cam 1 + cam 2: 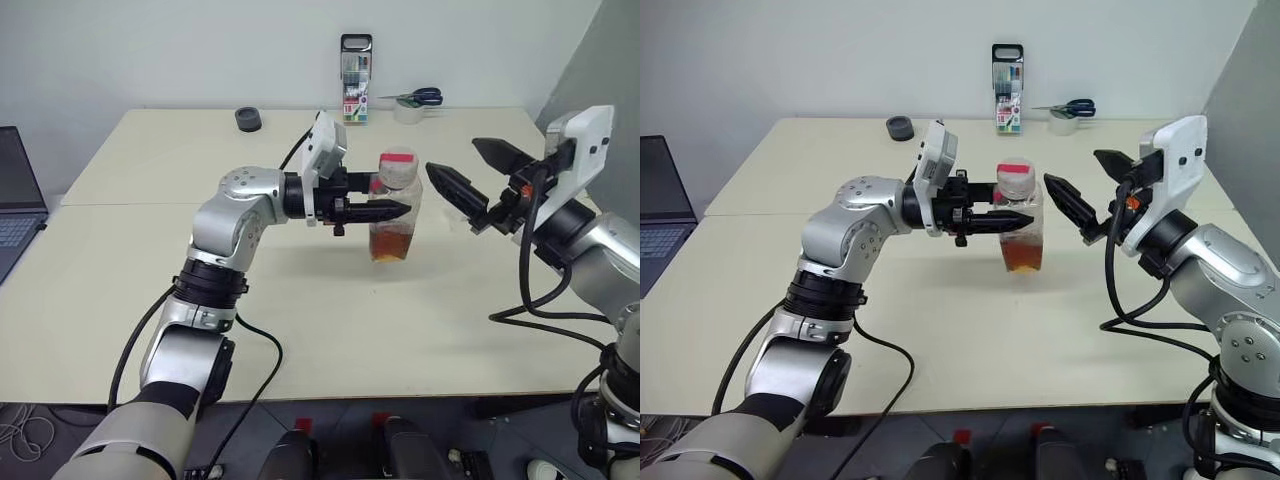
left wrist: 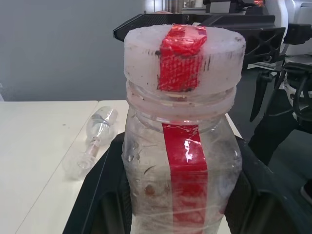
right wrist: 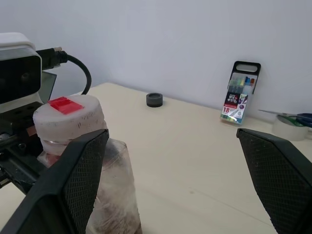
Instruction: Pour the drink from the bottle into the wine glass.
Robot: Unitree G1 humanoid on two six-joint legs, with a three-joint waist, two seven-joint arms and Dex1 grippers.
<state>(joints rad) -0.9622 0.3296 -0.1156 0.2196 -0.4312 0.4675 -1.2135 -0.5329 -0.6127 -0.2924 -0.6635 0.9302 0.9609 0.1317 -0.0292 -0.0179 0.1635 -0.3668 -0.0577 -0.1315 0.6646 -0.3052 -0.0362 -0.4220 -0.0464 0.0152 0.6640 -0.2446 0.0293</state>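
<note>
My right gripper isn't ready to close yet. Its fingers stop short and would miss if they closed now, so it should first move toward the white cap (image 1: 398, 168).
My left gripper (image 1: 392, 196) is shut on the bottle (image 1: 397, 205) and holds it upright at the middle of the table, its black fingers (image 2: 97, 195) on either side of the clear body. The white cap (image 2: 184, 51) with red tape is on. The amber drink (image 1: 390, 243) fills the bottle's lower part. My right gripper (image 1: 452, 156) is open just right of the cap and apart from it; one finger (image 3: 73, 185) stands beside the cap. In the left wrist view the wine glass (image 2: 95, 139) lies on its side on the table beyond the bottle.
At the table's (image 1: 150, 300) far edge stand a marker pack (image 1: 356, 80), scissors (image 1: 415, 97) and a tape roll (image 1: 408, 112). A black round object (image 1: 248, 120) sits at the back left. A laptop (image 1: 15, 195) is off the left side.
</note>
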